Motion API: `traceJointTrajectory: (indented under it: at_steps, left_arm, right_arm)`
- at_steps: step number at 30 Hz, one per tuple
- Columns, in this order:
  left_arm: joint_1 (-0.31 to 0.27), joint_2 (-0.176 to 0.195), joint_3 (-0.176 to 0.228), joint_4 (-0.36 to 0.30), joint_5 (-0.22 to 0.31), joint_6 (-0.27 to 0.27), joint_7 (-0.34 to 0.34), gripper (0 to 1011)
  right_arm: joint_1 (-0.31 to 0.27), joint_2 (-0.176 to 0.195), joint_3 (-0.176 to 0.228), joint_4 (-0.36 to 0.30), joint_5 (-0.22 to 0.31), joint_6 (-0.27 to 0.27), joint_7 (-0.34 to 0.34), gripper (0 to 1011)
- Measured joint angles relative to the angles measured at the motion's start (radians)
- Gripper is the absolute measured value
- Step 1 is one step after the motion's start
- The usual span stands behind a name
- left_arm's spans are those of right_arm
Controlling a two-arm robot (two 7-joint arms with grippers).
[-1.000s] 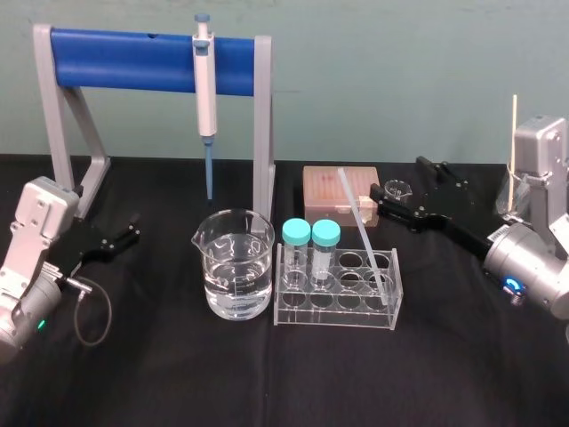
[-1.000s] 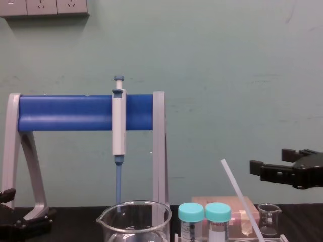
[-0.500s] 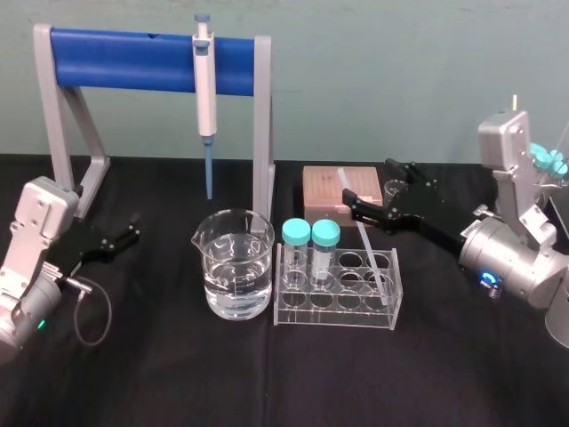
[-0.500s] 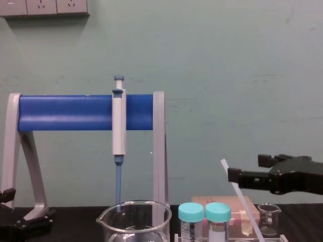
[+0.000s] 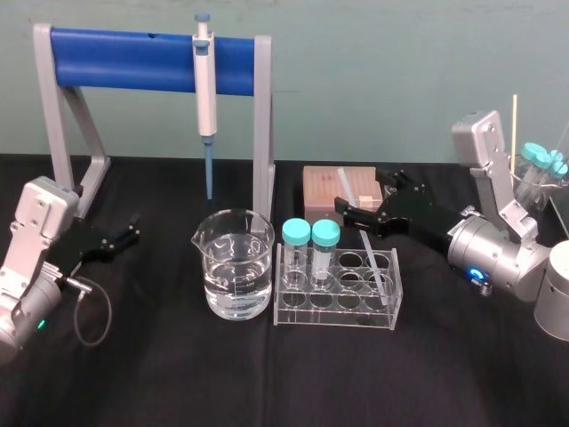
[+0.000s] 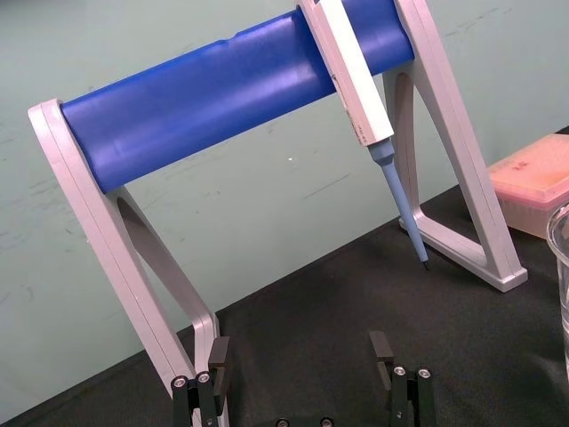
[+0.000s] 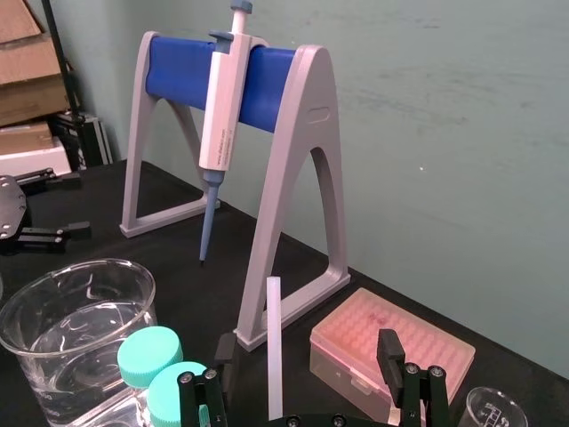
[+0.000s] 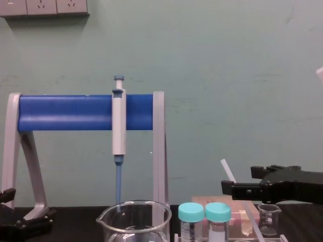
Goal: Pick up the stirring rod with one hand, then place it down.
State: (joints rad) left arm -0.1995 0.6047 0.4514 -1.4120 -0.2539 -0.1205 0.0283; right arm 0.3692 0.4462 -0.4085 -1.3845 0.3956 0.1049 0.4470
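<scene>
The rack and teal-capped tubes crowd the lower end of the stirring rod, so the robot's right gripper next needs to grab the rod by its free upper part (image 8: pixel 232 181).
The stirring rod (image 5: pixel 365 243) is a thin translucent white stick. It leans in the clear tube rack (image 5: pixel 338 309), its top tilted back and to the left. My right gripper (image 5: pixel 371 199) is open around the rod's upper part. In the right wrist view the rod (image 7: pixel 274 342) stands between the two black fingers of the right gripper (image 7: pixel 308 356), nearer one finger (image 7: pixel 226 354), and touches neither. From the chest, the rod's tip (image 8: pixel 226 170) rises just beside the right gripper (image 8: pixel 243 183). My left gripper (image 5: pixel 120 238) rests open at the far left, and the left gripper (image 6: pixel 300 356) has nothing between its fingers.
A grey and blue stand (image 5: pixel 151 55) holds a pipette (image 5: pixel 205 84) at the back. A beaker of water (image 5: pixel 236 267) stands left of the rack, which holds two teal-capped tubes (image 5: pixel 311 236). Behind the rack are a pink tip box (image 5: pixel 327 189) and a small beaker (image 8: pixel 268 219).
My right gripper has moved left and a little lower, from right of the rod to a position around it. It stayed open. The rod and left arm have not moved.
</scene>
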Motion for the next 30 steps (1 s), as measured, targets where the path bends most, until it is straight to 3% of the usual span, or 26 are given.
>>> traceJointTrajectory:
  at_steps: [30]
  left_arm:
    - [0.000, 0.000, 0.000, 0.000, 0.000, 0.000, 0.000, 1001]
  right_arm:
    - [0.034, -0.036, -0.012, 0.050, -0.027, 0.007, 0.024, 1003]
